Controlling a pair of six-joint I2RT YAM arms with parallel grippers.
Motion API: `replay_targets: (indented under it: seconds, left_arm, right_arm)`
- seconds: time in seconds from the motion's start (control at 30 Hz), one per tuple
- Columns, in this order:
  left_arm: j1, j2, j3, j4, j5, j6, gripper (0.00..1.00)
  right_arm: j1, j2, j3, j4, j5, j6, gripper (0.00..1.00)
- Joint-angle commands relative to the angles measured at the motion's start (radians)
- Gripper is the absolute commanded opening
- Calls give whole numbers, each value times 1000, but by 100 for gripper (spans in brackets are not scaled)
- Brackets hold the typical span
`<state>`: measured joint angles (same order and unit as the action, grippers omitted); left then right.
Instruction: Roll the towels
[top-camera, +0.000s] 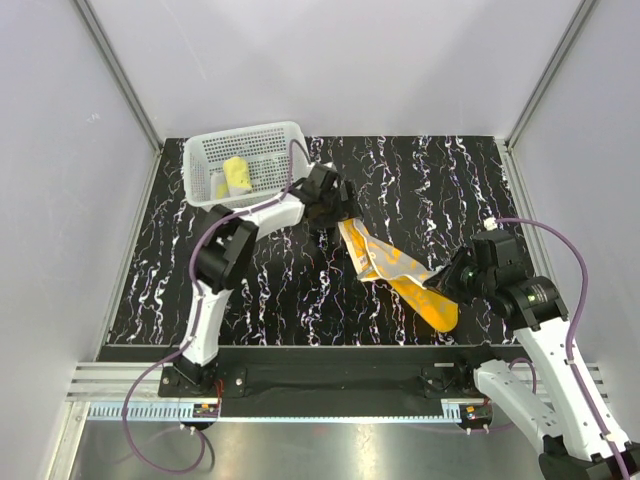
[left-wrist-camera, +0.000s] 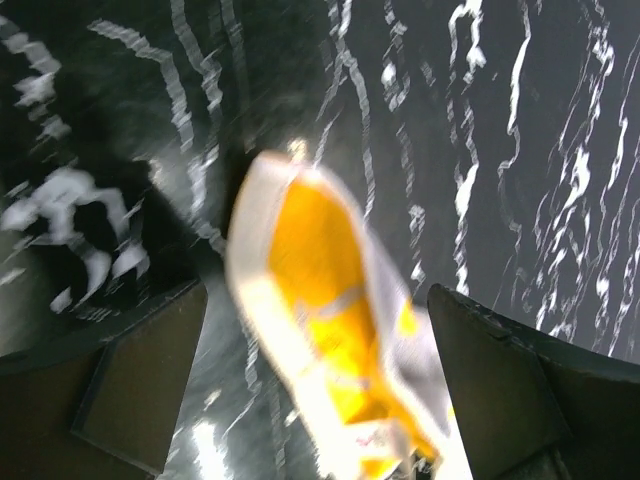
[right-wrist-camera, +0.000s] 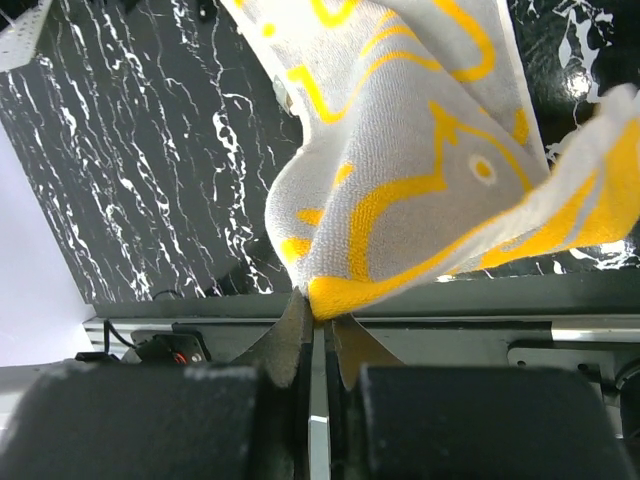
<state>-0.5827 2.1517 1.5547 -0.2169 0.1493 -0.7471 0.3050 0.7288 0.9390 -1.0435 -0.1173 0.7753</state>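
Note:
Next, my left gripper grips the towel's far end corner (top-camera: 348, 223) (left-wrist-camera: 292, 184), opposite the corner that my right gripper holds, to spread the towel for rolling.
A yellow and white towel (top-camera: 400, 272) lies partly on the black marbled table (top-camera: 440, 180), held up only by my right gripper. My right gripper (top-camera: 457, 280) is shut on its near corner; in the right wrist view the fingertips (right-wrist-camera: 300, 325) pinch the yellow hem of the towel (right-wrist-camera: 400, 180). My left gripper (top-camera: 330, 208) is at the towel's far end. In the left wrist view it (left-wrist-camera: 315, 300) is open, fingers wide apart, with the blurred towel (left-wrist-camera: 305, 225) between them and not gripped.
A white plastic basket (top-camera: 262, 140) stands at the back left of the table with a rolled yellow towel (top-camera: 237, 176) inside. Grey walls close in the table on three sides. A metal rail (top-camera: 330, 375) runs along the near edge.

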Motion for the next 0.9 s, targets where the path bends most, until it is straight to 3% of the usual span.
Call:
replay_targets:
  seconds: [0.0,0.13,0.27,0.5,0.77,0.87]
  left_arm:
    - [-25,52,126,-58,-73,-52,99]
    - [-31,65,151,-47,-105,-58,99]
    - [-35,125,302,-203,-192,-28,98]
    - [-66,223,464,-335,-286,86,72]
    - [-104,284,577,-420,-339,156,68]
    - [-108,304,600,-432,-340,167,53]
  right_arm:
    - [6,-11,-6,26,-7,13,0]
    - [5,-9,-6,20,-8,1,0]
    - [6,-23,-20,16,-13,-2,0]
    - [5,-57,-60,11,-28,-1,0]
    - [6,-71,-89,17,-31,1,0]
    - [5,-69,-89,19,-30,1,0]
